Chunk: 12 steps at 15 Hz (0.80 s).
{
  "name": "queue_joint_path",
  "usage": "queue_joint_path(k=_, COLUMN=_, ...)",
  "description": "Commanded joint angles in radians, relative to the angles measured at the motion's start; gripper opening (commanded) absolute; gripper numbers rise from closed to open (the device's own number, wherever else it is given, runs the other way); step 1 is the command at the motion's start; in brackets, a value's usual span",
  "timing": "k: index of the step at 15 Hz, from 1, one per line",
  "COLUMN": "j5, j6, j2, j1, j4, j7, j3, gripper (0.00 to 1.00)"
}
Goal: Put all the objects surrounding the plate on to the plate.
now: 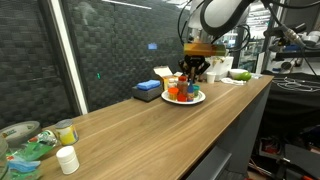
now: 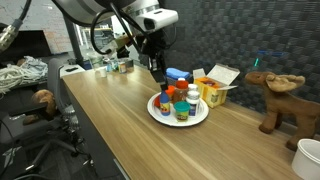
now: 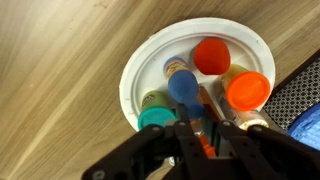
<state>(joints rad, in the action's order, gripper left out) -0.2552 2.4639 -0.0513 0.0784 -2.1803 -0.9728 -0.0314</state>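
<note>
The gripper needs to release the bottle now, as the blue-capped bottle [image 3: 183, 85] between its fingers reaches down among the other bottles inside the white plate's rim [image 3: 131, 78].
A white plate [image 3: 140, 70] sits on the wooden counter and also shows in both exterior views [image 1: 197, 99] [image 2: 155, 113]. Several small bottles are on it, with a red cap [image 3: 211, 55], an orange cap [image 3: 247, 90] and a teal cap [image 3: 155, 120]. My gripper [image 3: 205, 128] hangs low over the plate's near side; it also shows in both exterior views [image 1: 194, 72] [image 2: 156, 70]. Its fingers are close together just above the blue cap of another bottle [image 3: 183, 85]. The bottle's top is partly hidden by the fingers.
A yellow-and-white box [image 2: 218, 88] and a black box with a blue sponge on top stand just behind the plate. A toy moose [image 2: 283, 100] and a white cup [image 2: 309, 157] are at one end. A white jar [image 1: 67, 159], a yellow can [image 1: 66, 131] and a roll of tape [image 1: 18, 134] are at the other end.
</note>
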Motion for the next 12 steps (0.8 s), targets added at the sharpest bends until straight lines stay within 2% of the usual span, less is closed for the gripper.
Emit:
queue_joint_path(k=1, j5=-0.014, j6=0.008, j2=0.003, j1=-0.017, j4=0.007, j7=-0.003, j3=-0.018, gripper=0.47)
queue_joint_path(k=5, j5=-0.002, j6=0.002, j2=0.059, j1=-0.008, j4=-0.025, j7=-0.004, j3=-0.030, gripper=0.75)
queue_joint_path(k=8, j5=0.064, j6=-0.024, j2=0.119, j1=-0.001, j4=-0.047, j7=0.072, j3=-0.035, gripper=0.99)
queue_joint_path(k=12, j5=0.197, j6=-0.082, j2=0.216, j1=-0.009, j4=-0.087, j7=0.224, j3=-0.027, gripper=1.00)
